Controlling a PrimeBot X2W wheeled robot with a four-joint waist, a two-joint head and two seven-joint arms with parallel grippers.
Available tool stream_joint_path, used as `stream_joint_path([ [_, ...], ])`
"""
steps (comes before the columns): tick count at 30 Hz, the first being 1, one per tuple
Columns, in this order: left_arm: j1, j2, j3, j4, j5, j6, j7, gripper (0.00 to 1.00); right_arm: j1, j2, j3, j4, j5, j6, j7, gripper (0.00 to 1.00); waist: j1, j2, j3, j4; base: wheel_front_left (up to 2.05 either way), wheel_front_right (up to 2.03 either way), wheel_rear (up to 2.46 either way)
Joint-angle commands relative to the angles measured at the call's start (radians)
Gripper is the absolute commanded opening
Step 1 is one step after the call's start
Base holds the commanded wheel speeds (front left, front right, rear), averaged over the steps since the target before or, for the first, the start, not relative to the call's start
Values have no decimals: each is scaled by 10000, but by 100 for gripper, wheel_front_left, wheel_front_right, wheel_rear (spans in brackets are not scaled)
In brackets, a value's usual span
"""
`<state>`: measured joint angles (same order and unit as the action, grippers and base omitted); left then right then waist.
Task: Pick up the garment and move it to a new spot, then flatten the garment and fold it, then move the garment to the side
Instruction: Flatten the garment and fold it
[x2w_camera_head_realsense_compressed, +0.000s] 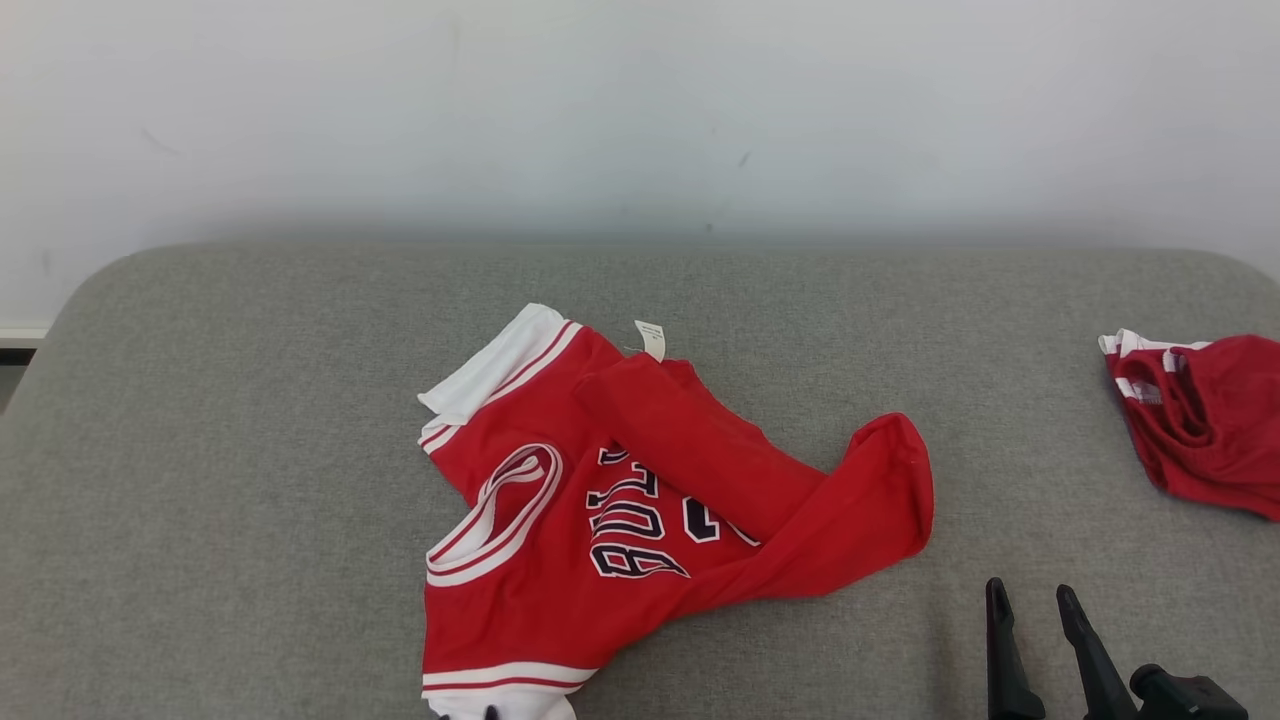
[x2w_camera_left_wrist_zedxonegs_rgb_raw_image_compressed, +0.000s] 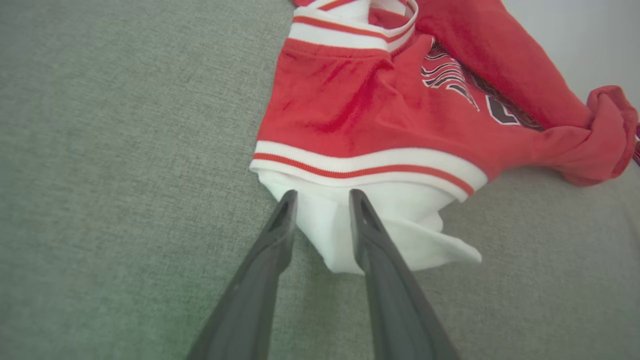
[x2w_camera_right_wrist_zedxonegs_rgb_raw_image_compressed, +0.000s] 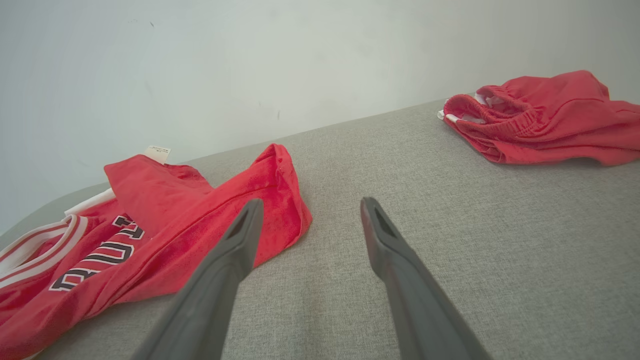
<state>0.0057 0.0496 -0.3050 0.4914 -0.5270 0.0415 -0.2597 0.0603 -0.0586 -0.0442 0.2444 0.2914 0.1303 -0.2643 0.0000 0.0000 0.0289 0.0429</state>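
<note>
The crumpled jersey needs to be moved and flattened, so I will next grab the red jersey (x2w_camera_head_realsense_compressed: 540, 600) by its folded hem end (x2w_camera_head_realsense_compressed: 900, 480) with my right gripper.
The garment (x2w_camera_head_realsense_compressed: 640, 500), a red jersey with white sleeves, striped trim and black lettering, lies crumpled in the middle of the grey cushion. In the left wrist view my left gripper (x2w_camera_left_wrist_zedxonegs_rgb_raw_image_compressed: 323, 195) stands at the garment's (x2w_camera_left_wrist_zedxonegs_rgb_raw_image_compressed: 360, 105) near white sleeve, its fingers parted with none of the white cloth pinched between them. Its dark tips just peek in at the bottom edge of the head view (x2w_camera_head_realsense_compressed: 465, 713). My right gripper (x2w_camera_head_realsense_compressed: 1030, 590) is open to the right of the garment, hovering over bare cushion; the right wrist view has the right gripper (x2w_camera_right_wrist_zedxonegs_rgb_raw_image_compressed: 310, 204) beside the garment's (x2w_camera_right_wrist_zedxonegs_rgb_raw_image_compressed: 165, 220) red folded end.
A smaller mostly red garment (x2w_camera_head_realsense_compressed: 1200, 420) lies bunched at the right edge of the cushion, also far right in the right wrist view. The grey cushion (x2w_camera_head_realsense_compressed: 200, 450) has rounded back corners against a white wall (x2w_camera_head_realsense_compressed: 640, 100).
</note>
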Motion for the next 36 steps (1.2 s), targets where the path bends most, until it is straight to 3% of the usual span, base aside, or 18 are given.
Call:
stream_joint_path([
  [1, -28, 16, -42, -48, 84, 33, -57, 100, -58, 31, 43, 31, -45, 12, -20, 100, 0, 0, 18, -38, 0, 0, 0],
  [6, -127, 19, -303, 389, 259, 307, -38, 100, -129, 30, -23, 32, -29, 12, -20, 100, 0, 0, 89, -166, 0, 0, 0],
  [7, -191, 18, -307, 442, 198, 356, -40, 93, -131, 31, -39, 31, -36, 12, -20, 100, 0, 0, 98, -172, 0, 0, 0],
  [8, -246, 19, -295, 492, 105, 363, -42, 60, -131, 30, -53, 30, -45, 12, -20, 100, 0, 0, 99, -175, 0, 0, 0],
  [9, -280, 21, -310, 551, 57, 355, -44, 14, -126, 28, -71, 32, -55, 12, -20, 100, 0, 0, 102, -175, 0, 0, 0],
  [10, -327, 16, -297, 546, -5, 312, -46, 0, -121, 29, -87, 25, -67, 12, -20, 100, 0, 0, 103, -168, 0, 0, 0],
  [21, -269, 151, 792, -818, 331, 326, -54, 0, -96, 51, -114, -127, -111, 12, -20, 100, 0, 0, 101, -38, 0, 0, 0],
  [29, -253, 539, 824, -256, 270, 43, 297, 0, -83, 62, -2, -3, -73, 12, -20, 100, 0, 0, 57, -17, 0, 0, 0],
  [30, -310, 551, 880, -193, 286, 103, 255, 4, -75, 63, 16, 14, -71, 12, -20, 100, 0, 0, 50, -21, 0, 0, 0],
  [31, -328, 538, 934, -114, 267, 129, 205, 45, -72, 62, 32, 28, -67, 12, -20, 100, 0, 0, 43, -28, 0, 0, 0],
  [32, -286, 511, 961, -28, 252, 154, 163, 100, -78, 61, 34, 34, -57, 12, -20, 100, 0, 0, 36, -34, 0, 0, 0],
  [36, 11, 351, 1151, -247, 99, 150, 9, 100, -53, 63, -21, -9, -38, 12, -20, 100, 0, 0, 24, 8, 0, 0, 0],
])
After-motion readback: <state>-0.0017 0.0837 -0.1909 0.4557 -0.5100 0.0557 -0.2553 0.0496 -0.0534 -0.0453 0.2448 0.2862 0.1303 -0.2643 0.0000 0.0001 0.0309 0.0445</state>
